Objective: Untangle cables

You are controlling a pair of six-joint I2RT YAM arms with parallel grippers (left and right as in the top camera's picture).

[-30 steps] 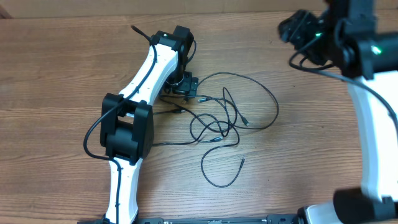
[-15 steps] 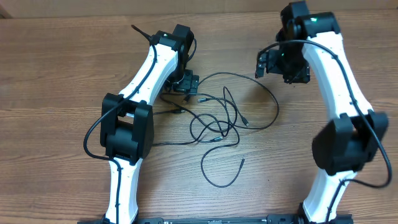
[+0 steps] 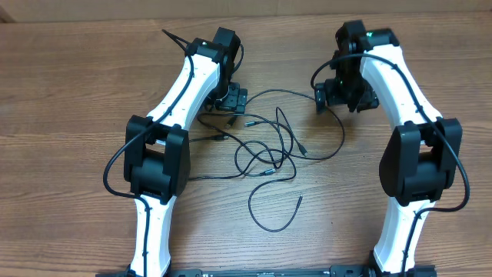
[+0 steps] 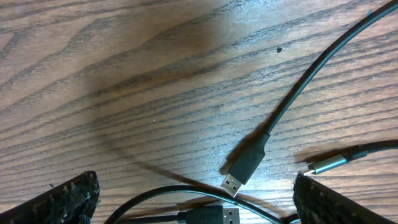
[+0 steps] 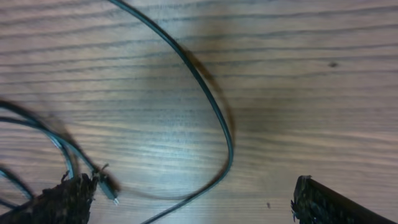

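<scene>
My right gripper is going to pick up the big loop's cord mid-bend next and leave the crossings free, to pull that cable out of the tangle.
The cables (image 3: 269, 154) lie in loose, crossing black loops in the middle of the wooden table. My left gripper (image 3: 233, 101) stands open low over their left ends. In the left wrist view two USB plugs (image 4: 244, 168) and a curved cord lie on the wood between its fingers (image 4: 69, 198), untouched, with a silver-tipped plug (image 4: 329, 164) beside the right finger. My right gripper (image 3: 344, 96) hangs open over the big right-hand loop (image 5: 217, 118). In the right wrist view a small plug (image 5: 107, 186) lies by the left finger (image 5: 62, 202). Neither gripper holds anything.
Both white arms reach in from the near edge, one each side of the tangle. A free cord end (image 3: 298, 199) lies toward the front. Bare wood (image 3: 69, 92) spreads to the far left and right.
The right arm has swung in from the upper right edge and come down over the right loop, its jaws opening wide on the way. The left arm and the cables have not moved.
</scene>
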